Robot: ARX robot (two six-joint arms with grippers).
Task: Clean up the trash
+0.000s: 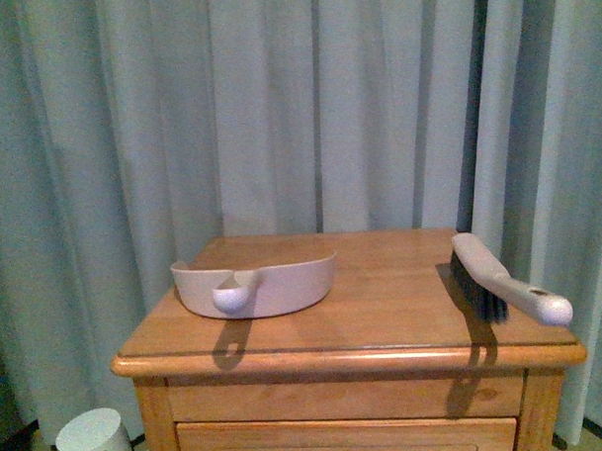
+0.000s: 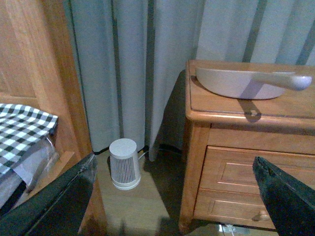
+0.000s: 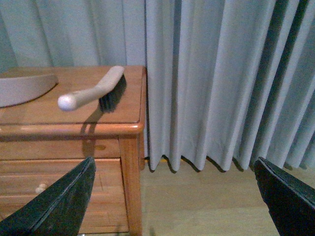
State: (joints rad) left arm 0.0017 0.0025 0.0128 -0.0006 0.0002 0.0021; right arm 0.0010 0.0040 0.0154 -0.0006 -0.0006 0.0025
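My left gripper needs to grab the dustpan by its narrow handle [image 1: 234,293] next, because the dustpan's broad pan is too wide for the gripper's fingers.
No trash shows in any view. A pink dustpan [image 1: 273,283] lies on the left of a wooden nightstand [image 1: 393,297], its handle pointing toward me. A hand brush [image 1: 491,273] with dark bristles lies at the nightstand's right edge, handle overhanging. Neither arm appears in the front view. My left gripper [image 2: 174,164] is open, low beside the nightstand [image 2: 231,162], with the dustpan [image 2: 231,84] above and beyond it. My right gripper [image 3: 174,164] is open over bare floor to the right of the nightstand [image 3: 64,147], below the brush [image 3: 101,91].
Grey curtains [image 1: 307,107] hang behind the nightstand. A small white ribbed appliance [image 2: 124,163] stands on the floor left of the nightstand, also in the front view as the appliance [image 1: 91,441]. A checked cloth [image 2: 19,132] lies on wooden furniture at the left.
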